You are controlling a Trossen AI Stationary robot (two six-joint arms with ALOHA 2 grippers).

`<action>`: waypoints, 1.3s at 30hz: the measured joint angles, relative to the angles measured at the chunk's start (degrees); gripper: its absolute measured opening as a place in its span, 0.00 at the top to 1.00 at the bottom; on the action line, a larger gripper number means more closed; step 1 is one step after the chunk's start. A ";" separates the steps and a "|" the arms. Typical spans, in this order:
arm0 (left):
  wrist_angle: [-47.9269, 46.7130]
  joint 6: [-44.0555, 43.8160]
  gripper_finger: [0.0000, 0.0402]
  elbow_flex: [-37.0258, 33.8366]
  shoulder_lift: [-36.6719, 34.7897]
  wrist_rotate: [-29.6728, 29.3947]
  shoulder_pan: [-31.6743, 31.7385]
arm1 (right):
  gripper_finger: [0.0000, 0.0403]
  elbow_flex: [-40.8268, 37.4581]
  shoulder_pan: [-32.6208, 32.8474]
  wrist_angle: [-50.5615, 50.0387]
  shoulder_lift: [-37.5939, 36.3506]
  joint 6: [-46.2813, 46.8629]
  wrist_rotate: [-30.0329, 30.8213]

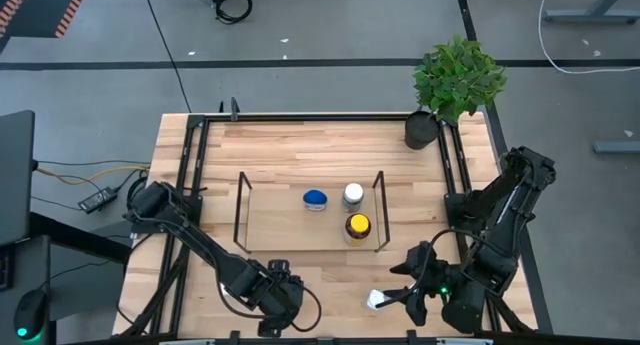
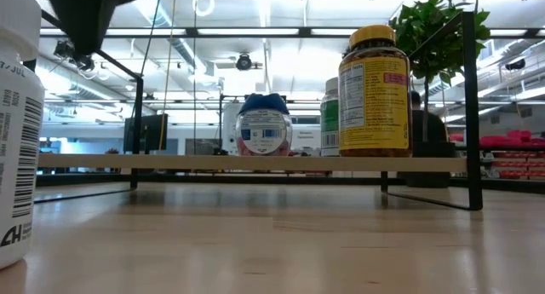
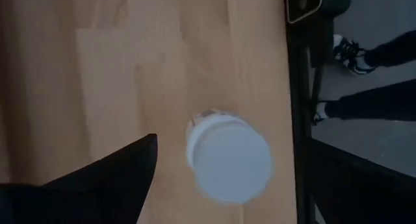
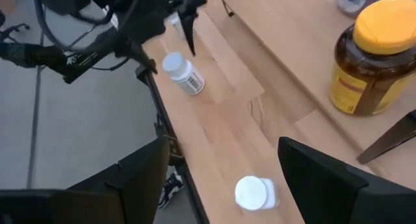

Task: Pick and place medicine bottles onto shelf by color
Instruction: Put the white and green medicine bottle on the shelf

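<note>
The left gripper's fingers end above the white cap (image 3: 234, 163), so they would miss the white-capped bottle if they closed now. The left gripper needs to first go lower.
The shelf (image 1: 243, 213) stands mid-table and carries a blue-capped bottle (image 1: 316, 199), a white-capped bottle (image 1: 352, 194) and the amber yellow-capped bottle (image 1: 357, 226), all upright. My left gripper (image 1: 275, 297) is open near the table's near edge, pointing down over an upright white-capped bottle (image 3: 227, 160), which also shows in the low view (image 2: 17, 132); its fingers stand on either side, apart from it. My right gripper (image 4: 223, 143) is open just right of another white bottle (image 1: 378, 300), which stands upright on the table (image 4: 255, 193).
A potted plant in a black pot (image 1: 421, 130) stands at the far right corner. A black frame (image 1: 190, 165) edges the table. A person's shoes (image 3: 348, 45) show on the floor beyond the near edge. Bare wood lies between the shelf and the near edge.
</note>
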 joint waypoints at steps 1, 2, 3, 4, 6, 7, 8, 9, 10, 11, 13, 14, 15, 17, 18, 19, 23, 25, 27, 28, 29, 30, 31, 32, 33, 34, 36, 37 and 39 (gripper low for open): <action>0.18 0.12 0.09 0.00 0.51 0.07 -0.11 | 0.27 0.02 0.00 -0.11 0.00 0.24 0.62; -0.17 0.13 0.09 0.00 1.04 0.07 -0.17 | 0.27 0.02 -0.02 -0.27 0.00 0.57 1.13; -0.36 0.16 0.09 0.00 1.47 0.10 -0.22 | 0.27 0.02 -0.04 -0.42 0.00 0.81 1.56; -0.87 0.19 0.09 0.00 1.63 0.17 -0.34 | 0.27 0.02 -0.04 -0.47 0.00 1.01 2.06; -1.11 0.16 0.09 0.06 2.02 0.12 -0.45 | 0.27 0.02 -0.02 -0.70 0.00 1.01 2.24; -1.41 0.17 0.09 0.07 2.13 0.11 -0.45 | 0.27 0.04 -0.02 -0.84 0.00 1.03 2.26; -2.18 0.19 0.09 0.05 2.20 0.10 -0.43 | 0.27 0.04 -0.02 -0.93 0.00 1.03 2.24; -2.65 0.23 0.09 0.04 2.22 0.10 -0.41 | 0.27 0.04 -0.02 -1.01 0.00 1.02 2.24; -2.67 0.31 0.09 0.04 2.39 0.08 -0.39 | 0.27 0.04 -0.02 -1.08 0.00 1.01 2.25; -2.47 0.30 0.09 0.04 2.51 0.06 -0.31 | 0.27 0.04 -0.03 -1.14 -0.01 1.03 2.26; -2.63 0.22 0.09 0.02 2.73 0.06 -0.28 | 0.27 0.04 -0.02 -1.51 0.00 1.01 2.48; -2.45 -0.26 0.09 0.00 2.73 0.04 -0.28 | 0.27 0.04 -0.02 -1.52 -0.01 0.99 2.81; -2.11 -0.51 0.09 0.03 2.78 0.04 -0.28 | 0.27 0.04 -0.02 -1.77 0.00 0.99 3.19; -2.45 -1.59 0.10 0.08 3.13 -0.19 -0.30 | 0.27 0.04 -0.04 -2.34 0.00 0.82 4.38; -2.80 -2.42 0.11 0.05 3.40 -0.26 -0.36 | 0.27 0.04 -0.04 -2.43 0.00 0.68 4.76; -2.43 -3.69 0.12 0.04 3.71 -0.37 -0.46 | 0.27 0.04 -0.04 -2.69 0.00 0.60 4.95; -1.44 -7.26 0.21 0.04 4.53 -0.39 -0.67 | 0.27 0.04 -0.28 -2.95 -0.02 0.60 5.21; -0.89 -7.69 0.27 0.04 4.56 -0.40 -0.67 | 0.27 0.04 -0.28 -2.97 0.00 0.60 5.21; -0.91 -7.80 0.34 0.04 4.56 -0.38 -0.54 | 0.27 0.04 -0.28 -2.96 -0.02 0.44 5.19; -0.99 -7.80 0.38 0.04 4.56 -0.35 -0.38 | 0.27 0.04 -0.26 -2.99 -0.02 0.27 5.17; -1.09 -7.80 0.41 0.07 4.56 -0.31 -0.25 | 0.27 0.04 -0.26 -3.00 -0.02 0.17 5.15; -1.16 -7.78 0.44 0.07 4.55 -0.29 -0.02 | 0.27 0.04 -0.26 -2.99 -0.02 0.00 5.15; -1.18 -7.80 0.47 0.12 4.51 -0.33 0.21 | 0.27 0.04 -0.28 -3.00 -0.02 -0.11 5.15; -1.30 -7.75 0.47 0.28 4.50 -0.38 0.49 | 0.27 0.04 -0.28 -3.03 -0.01 -0.19 5.15; -1.77 -7.46 0.47 0.77 4.50 -0.39 0.88 | 0.27 0.04 -0.28 -3.00 -0.02 -0.20 5.13; -2.10 -6.56 0.49 1.39 4.50 -0.41 1.43 | 0.27 0.04 -0.28 -2.99 -0.02 -0.23 5.14; -3.38 -4.53 0.50 3.25 4.67 -0.41 2.88 | 0.27 0.04 -0.27 -3.01 -0.02 -0.19 4.88; -4.39 -3.04 0.50 4.51 4.67 -0.43 3.88 | 0.27 0.04 -0.28 -2.99 -0.02 -0.17 4.70; -6.75 -0.20 0.50 7.37 4.59 -1.30 6.09 | 0.27 0.04 -0.28 -2.99 -0.02 -0.04 4.08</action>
